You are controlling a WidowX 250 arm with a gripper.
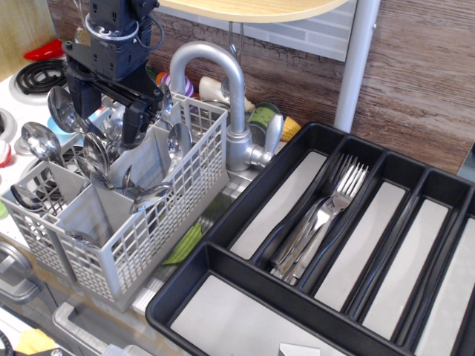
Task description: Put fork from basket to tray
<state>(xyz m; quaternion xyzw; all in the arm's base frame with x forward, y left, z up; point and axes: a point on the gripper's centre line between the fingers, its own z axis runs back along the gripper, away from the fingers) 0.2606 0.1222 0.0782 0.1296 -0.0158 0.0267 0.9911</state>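
The gripper grabs the slim silver fork from the basket by its tined head next, to move the fork to the tray.
The light grey basket (167, 215) stands at the left and holds several shiny round-bowled spoons (95, 153). I cannot pick out a fork among them. My gripper (106, 119) hangs over the basket's back compartments. Its two black fingers (134, 122) are spread apart with spoon handles and bowls around them, and nothing is clamped between them. The black tray (223, 222) lies at the right. Several silver forks (326, 215) lie together in its second long compartment, tines toward the back.
A curved metal faucet (223, 81) rises right behind the basket, between it and the tray. A white pole (358, 67) stands behind the tray. A stove burner (37, 74) is at the far left. A wooden shelf (252, 9) overhangs at the top.
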